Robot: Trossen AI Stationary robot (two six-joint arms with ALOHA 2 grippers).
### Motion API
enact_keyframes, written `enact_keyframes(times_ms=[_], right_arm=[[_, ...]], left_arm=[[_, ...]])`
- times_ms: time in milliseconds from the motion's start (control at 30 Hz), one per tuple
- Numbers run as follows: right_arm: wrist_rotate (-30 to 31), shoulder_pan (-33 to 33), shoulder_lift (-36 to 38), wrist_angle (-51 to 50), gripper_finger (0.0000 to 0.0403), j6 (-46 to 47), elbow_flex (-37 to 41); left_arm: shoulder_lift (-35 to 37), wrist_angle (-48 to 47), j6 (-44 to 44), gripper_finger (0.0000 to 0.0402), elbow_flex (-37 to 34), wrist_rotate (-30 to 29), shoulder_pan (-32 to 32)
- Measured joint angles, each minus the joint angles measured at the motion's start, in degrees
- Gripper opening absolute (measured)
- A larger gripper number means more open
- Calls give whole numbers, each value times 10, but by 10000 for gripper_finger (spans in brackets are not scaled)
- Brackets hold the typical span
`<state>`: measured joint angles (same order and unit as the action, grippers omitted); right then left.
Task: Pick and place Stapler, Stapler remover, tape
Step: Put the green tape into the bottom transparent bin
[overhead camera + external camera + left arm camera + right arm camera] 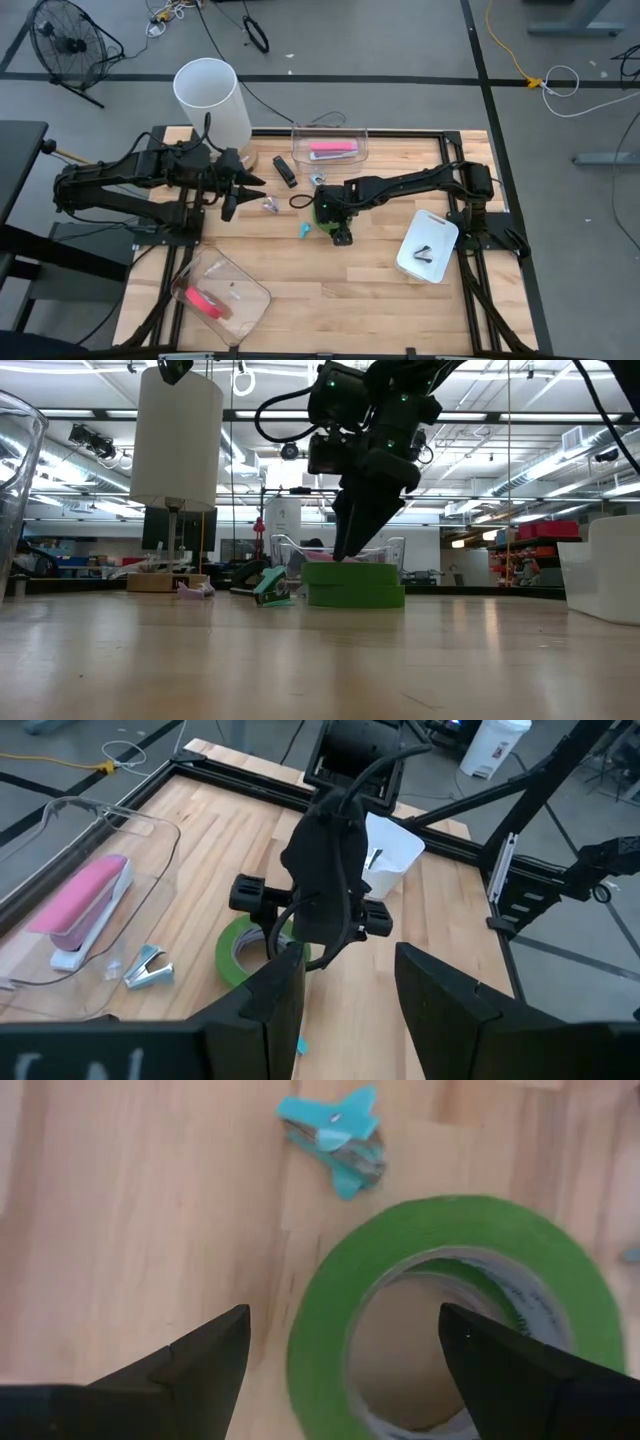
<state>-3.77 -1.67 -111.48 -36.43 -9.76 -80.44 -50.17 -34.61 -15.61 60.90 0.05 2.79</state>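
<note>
My right gripper should lower its fingers before it closes on the green tape roll's side. They are above it in the right wrist view, so they would miss if they closed now.
A green tape roll lies flat on the wooden table near its middle; it also shows in the low view and the right wrist view. My right gripper is open and points down over it: one finger stands outside the ring and the ring's wall lies under the gap. A teal staple remover lies beside the roll. My left gripper is open and empty above the table's left part. A pink stapler lies in a clear bin. My right gripper's fingertips come from above, pointing down, and reach about the top face of the green tape roll at its one side. I cannot tell whether they touch it. The roll lies flat on the table.
A black stapler and a purple staple remover lie between the arms. A white cylinder stands at the far left. A clear container with a pink thing sits near left. A white tray sits at the right.
</note>
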Motion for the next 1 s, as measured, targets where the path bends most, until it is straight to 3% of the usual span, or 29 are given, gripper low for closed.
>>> enact_keyframes(times_ms=[600, 1000], right_arm=[[-3, -7, 1, 56, 316, 63, 69], [-4, -6, 1, 72, 247, 73, 79]], left_arm=[[0, 1, 2, 160, 0, 0, 0], [0, 1, 2, 160, 0, 0, 0]])
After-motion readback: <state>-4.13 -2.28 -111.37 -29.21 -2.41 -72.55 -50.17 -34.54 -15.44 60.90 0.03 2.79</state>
